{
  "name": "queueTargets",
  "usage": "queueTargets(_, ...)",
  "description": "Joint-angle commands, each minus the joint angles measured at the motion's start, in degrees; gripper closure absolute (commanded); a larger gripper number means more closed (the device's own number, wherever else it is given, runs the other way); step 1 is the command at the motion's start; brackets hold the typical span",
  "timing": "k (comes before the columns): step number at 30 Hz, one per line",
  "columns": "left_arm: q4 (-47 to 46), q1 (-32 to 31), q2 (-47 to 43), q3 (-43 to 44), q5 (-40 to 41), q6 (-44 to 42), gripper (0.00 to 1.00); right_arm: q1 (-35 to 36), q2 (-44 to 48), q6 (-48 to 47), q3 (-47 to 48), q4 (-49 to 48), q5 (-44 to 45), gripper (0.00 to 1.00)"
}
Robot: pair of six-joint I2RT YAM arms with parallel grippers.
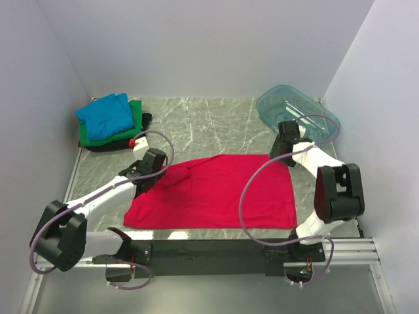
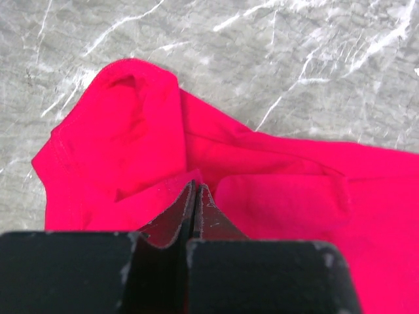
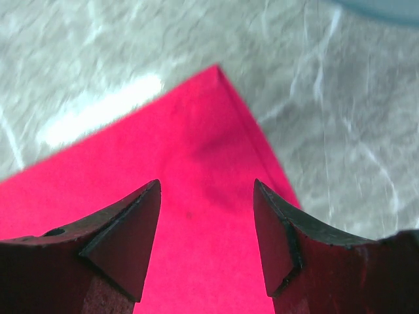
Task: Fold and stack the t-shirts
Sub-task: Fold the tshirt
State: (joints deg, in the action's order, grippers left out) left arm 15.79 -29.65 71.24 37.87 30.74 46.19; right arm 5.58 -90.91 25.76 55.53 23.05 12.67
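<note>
Next, my right gripper grabs the red-pink t-shirt by its far corner [image 3: 217,87] beside the tub. Then I fold the t-shirt's far edge toward me.
A red-pink t-shirt [image 1: 216,193] lies spread flat on the marble table, with its far-left part bunched up. My left gripper [image 1: 149,183] is at the shirt's left edge, shut on a raised fold of the red-pink cloth [image 2: 131,131]; its fingertips [image 2: 194,186] are pressed together. My right gripper [image 1: 281,154] hovers open over the shirt's far right corner [image 3: 216,118], with nothing between its fingers [image 3: 206,190]. A blue t-shirt [image 1: 105,114] sits folded on a green one [image 1: 135,121], and that one on a black one [image 1: 98,147], at the back left.
A clear teal plastic tub [image 1: 298,111] stands at the back right, just beyond the right gripper; its rim [image 3: 386,6] shows in the right wrist view. White walls close in the table on three sides. Bare marble [image 1: 209,124] lies between the stack and the tub.
</note>
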Motion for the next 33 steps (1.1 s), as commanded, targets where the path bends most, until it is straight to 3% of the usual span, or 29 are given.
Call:
queueTargets(1, 0.2, 0.03, -2.25, -1.39, -1.91, 0.48, 0.99, -1.8, -3.38, 0.95, 4.49, -2.48, 2.54, 0.35)
queueTargets(15, 0.47, 0.03, -5.5, -2.98, -4.99, 1.18, 0.99, -2.33, -13.58, 4.91, 14.96, -0.99, 5.79, 0.36)
queueTargets(26, 2.49, 0.03, -9.1, -1.13, -6.65, 0.04, 0.99, -3.39, -16.57, 6.41, 15.05, 4.02, 4.21, 0.38)
queueTargets(33, 2.49, 0.03, -10.16, -1.04, -7.1, -0.4, 0.99, -5.32, -18.33, 4.65, 14.79, 5.34, 1.23, 0.46)
